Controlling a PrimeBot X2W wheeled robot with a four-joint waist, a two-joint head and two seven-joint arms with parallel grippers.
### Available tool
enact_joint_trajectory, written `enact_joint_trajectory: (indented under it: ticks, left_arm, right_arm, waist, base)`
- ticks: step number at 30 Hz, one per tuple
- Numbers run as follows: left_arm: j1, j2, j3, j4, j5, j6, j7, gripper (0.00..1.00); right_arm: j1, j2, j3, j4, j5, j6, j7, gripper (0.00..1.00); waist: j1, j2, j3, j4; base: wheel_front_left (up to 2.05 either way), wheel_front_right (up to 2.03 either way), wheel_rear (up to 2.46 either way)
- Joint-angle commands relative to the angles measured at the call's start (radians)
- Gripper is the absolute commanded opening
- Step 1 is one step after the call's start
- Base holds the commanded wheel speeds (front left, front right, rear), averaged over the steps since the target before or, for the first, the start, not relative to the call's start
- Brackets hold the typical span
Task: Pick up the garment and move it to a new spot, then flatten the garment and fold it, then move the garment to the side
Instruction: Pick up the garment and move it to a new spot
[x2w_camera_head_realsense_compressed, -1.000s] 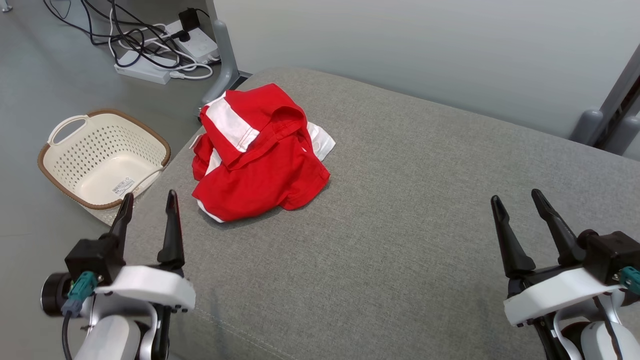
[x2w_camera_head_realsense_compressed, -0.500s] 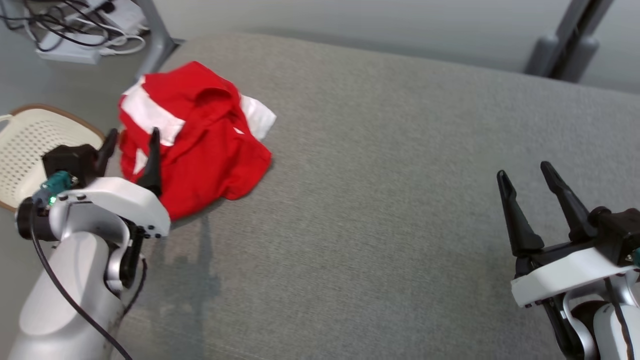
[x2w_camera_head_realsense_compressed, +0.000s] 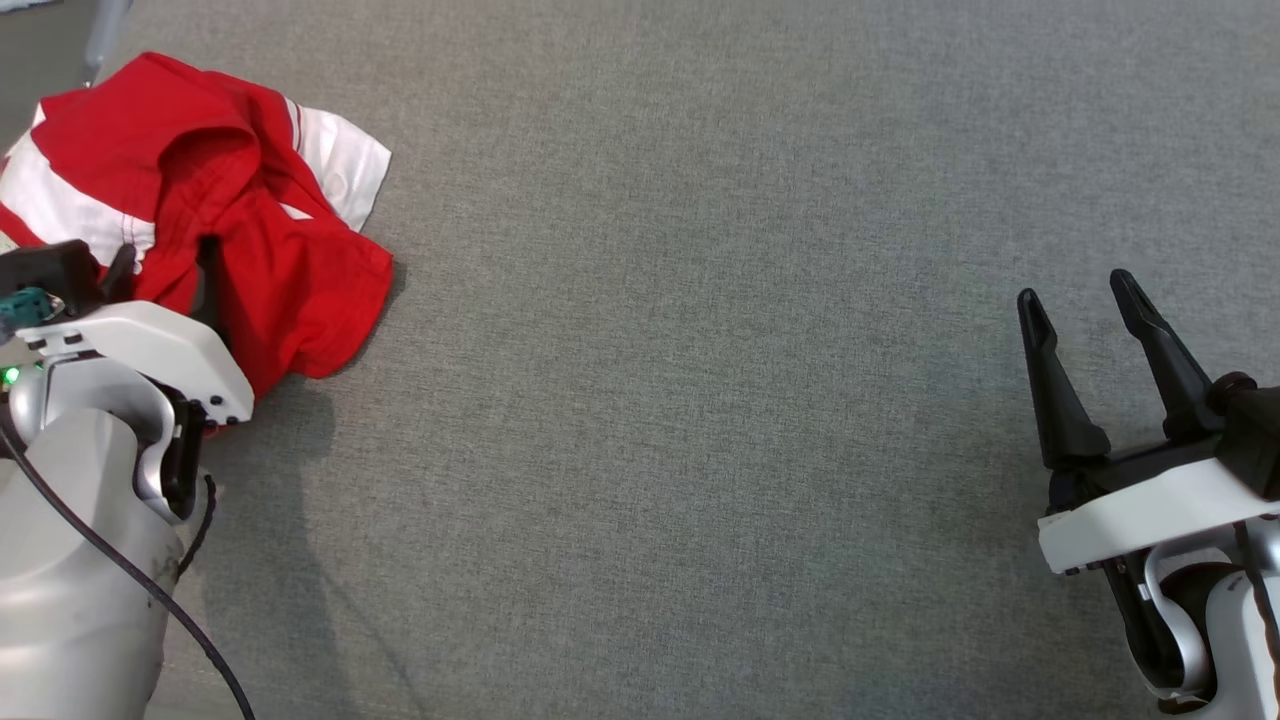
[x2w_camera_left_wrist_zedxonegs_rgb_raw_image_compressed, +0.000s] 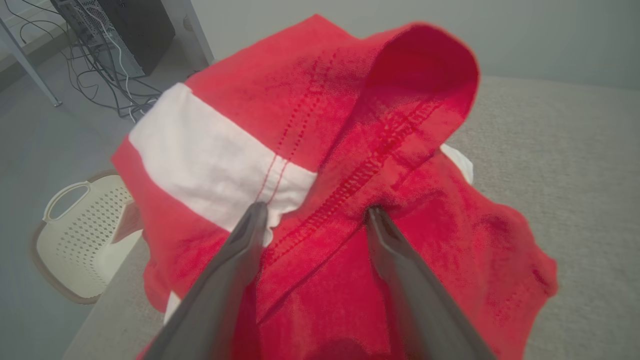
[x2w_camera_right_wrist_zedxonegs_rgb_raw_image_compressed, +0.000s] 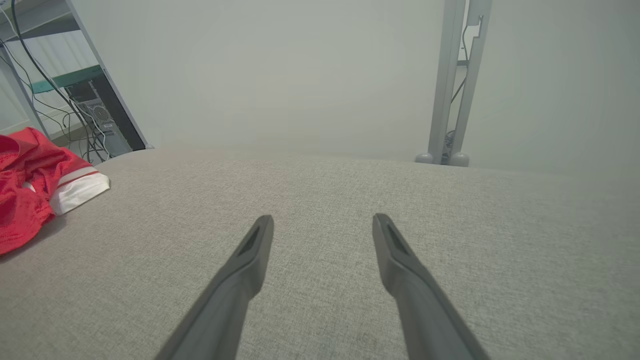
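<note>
Next, my left gripper grips the garment by its stitched red fold (x2w_camera_head_realsense_compressed: 172, 254) (x2w_camera_left_wrist_zedxonegs_rgb_raw_image_compressed: 318, 234) to move it to a new spot.
The garment (x2w_camera_head_realsense_compressed: 230, 200) is red with white bands and lies crumpled at the far left of the grey cushion (x2w_camera_head_realsense_compressed: 700, 400). My left gripper (x2w_camera_head_realsense_compressed: 165, 262) is open over its near side. In the left wrist view the two fingertips (x2w_camera_left_wrist_zedxonegs_rgb_raw_image_compressed: 257, 212) touch the heap and straddle a stitched red fold of the garment (x2w_camera_left_wrist_zedxonegs_rgb_raw_image_compressed: 350, 150). My right gripper (x2w_camera_head_realsense_compressed: 1082, 297) stands open at the lower right, far from the cloth, with nothing between its fingers. The right wrist view looks past my right gripper (x2w_camera_right_wrist_zedxonegs_rgb_raw_image_compressed: 322, 220) and has the garment (x2w_camera_right_wrist_zedxonegs_rgb_raw_image_compressed: 30, 195) at its left edge.
A cream perforated basket (x2w_camera_left_wrist_zedxonegs_rgb_raw_image_compressed: 75, 240) stands on the floor left of the cushion. Cables and a computer case (x2w_camera_left_wrist_zedxonegs_rgb_raw_image_compressed: 125, 30) lie behind it. A metal leg (x2w_camera_right_wrist_zedxonegs_rgb_raw_image_compressed: 450, 80) stands beyond the cushion's far edge. Wide bare cushion lies between the grippers.
The head camera has tilted down and turned, shifting the whole view. My left gripper has advanced from the cushion's near left edge onto the garment. The right gripper has moved lower and across and stayed open.
</note>
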Motion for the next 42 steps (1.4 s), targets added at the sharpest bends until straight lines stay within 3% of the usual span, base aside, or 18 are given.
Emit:
enact_joint_trajectory:
  ticks: [1, 6, 7, 8, 9, 16, 23, 28, 33, 42]
  left_arm:
    - [-0.033, 0.009, 0.006, 0.024, -0.004, -0.004, -0.022, 1.00]
    - [-0.071, 0.017, 0.012, 0.074, -0.009, -0.018, -0.065, 1.00]
    - [-0.079, 0.014, 0.012, 0.082, -0.009, -0.018, -0.078, 0.89]
    - [-0.085, 0.012, 0.012, 0.092, -0.008, -0.018, -0.088, 0.27]
    - [-0.092, 0.015, 0.012, 0.100, -0.008, -0.022, -0.099, 0.00]
    - [-0.119, 0.029, 0.021, 0.088, 0.003, -0.028, -0.164, 0.00]
    - [-0.088, 0.068, 0.041, -0.095, 0.040, 0.008, -0.181, 0.00]
    - [-0.030, 0.097, 0.044, -0.307, 0.061, 0.044, -0.172, 0.00]
    - [0.070, 0.126, 0.028, -0.585, 0.087, 0.100, -0.095, 0.00]
    - [0.317, 0.133, -0.016, -1.063, 0.116, 0.216, 0.060, 0.00]
  right_arm:
    - [-0.016, -0.003, -0.002, -0.005, -0.003, 0.000, -0.001, 1.00]
    - [-0.026, -0.008, -0.002, 0.001, -0.001, 0.000, 0.002, 1.00]
    - [-0.027, -0.010, -0.001, 0.003, -0.001, 0.000, 0.002, 1.00]
    - [-0.027, -0.010, -0.001, 0.004, 0.001, 0.000, 0.003, 1.00]
    - [-0.028, -0.012, -0.001, 0.006, 0.002, 0.000, 0.003, 1.00]
    - [-0.019, -0.007, -0.003, 0.026, 0.011, 0.000, -0.007, 1.00]
    - [0.016, 0.013, -0.024, 0.040, 0.018, 0.000, -0.027, 1.00]
    - [0.042, 0.031, -0.047, 0.046, 0.022, 0.000, -0.044, 1.00]
    - [0.063, 0.045, -0.064, 0.045, 0.024, 0.000, -0.056, 1.00]
    - [0.083, 0.062, -0.061, 0.032, 0.033, 0.000, -0.077, 1.00]
  waist:
    - [0.0000, 0.0000, 0.017, 0.000]
    - [0.0000, 0.0000, 0.026, 0.010]
    - [0.0000, 0.0000, 0.026, 0.013]
    - [0.0000, 0.0000, 0.026, 0.015]
    - [0.0000, 0.0000, 0.025, 0.016]
    - [0.0000, 0.0000, -0.014, 0.019]
    - [0.0000, 0.0000, -0.100, 0.018]
    - [0.0000, 0.0000, -0.164, 0.007]
    - [0.0000, 0.0000, -0.212, -0.021]
    - [0.0000, 0.0000, -0.242, -0.145]
  base:
    - [0.00, 0.00, 0.00]
    - [0.00, 0.00, 0.00]
    - [0.00, 0.00, 0.00]
    - [0.00, 0.00, 0.00]
    - [0.00, 0.00, 0.00]
    - [0.00, 0.00, 0.00]
    - [0.00, 0.00, 0.00]
    - [0.00, 0.00, 0.00]
    - [0.00, 0.00, 0.00]
    - [0.00, 0.00, 0.00]
